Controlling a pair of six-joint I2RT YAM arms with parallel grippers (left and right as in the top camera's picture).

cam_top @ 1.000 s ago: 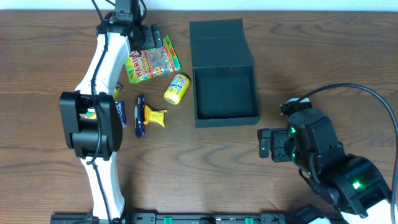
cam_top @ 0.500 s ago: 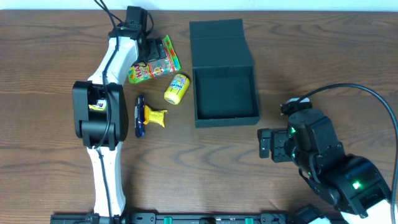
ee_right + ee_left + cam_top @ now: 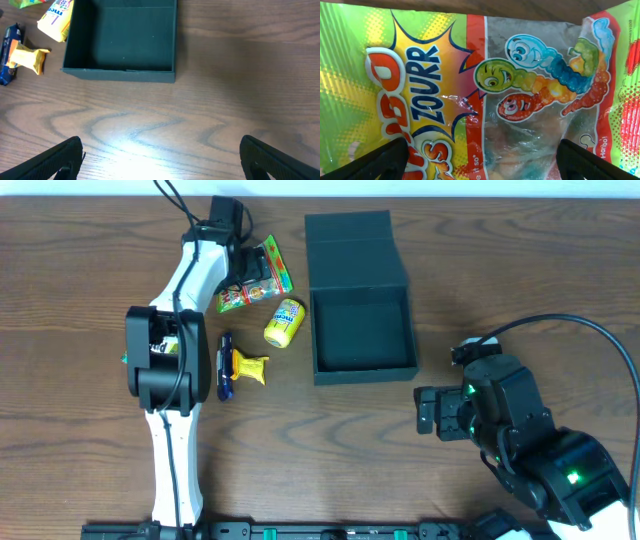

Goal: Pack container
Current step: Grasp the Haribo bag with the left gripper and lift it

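Note:
My fingers are down at the gummy packet's side (image 3: 482,141) with its film between them, so closing now would catch the packet. My left gripper closes next.
The black container (image 3: 363,332) lies open right of centre, its flap lid (image 3: 353,246) laid flat behind it, and its inside is bare. It also shows in the right wrist view (image 3: 122,40). My left gripper (image 3: 238,262) is open, low over the green and yellow gummy packet (image 3: 262,284). The packet (image 3: 470,85) fills the left wrist view, between the spread fingers of the left gripper (image 3: 482,162). My right gripper (image 3: 430,412) is open and empty over bare table in front of the box, and it shows in its own wrist view (image 3: 162,157).
A yellow candy roll (image 3: 284,322) lies just left of the box. A yellow-wrapped sweet (image 3: 250,366) and a dark blue bar (image 3: 225,367) lie further left, beside the left arm's links (image 3: 165,370). All three also show in the right wrist view's top left corner.
My left gripper has moved right and towards the front, from behind the gummy packet to over it. The right arm has not moved.

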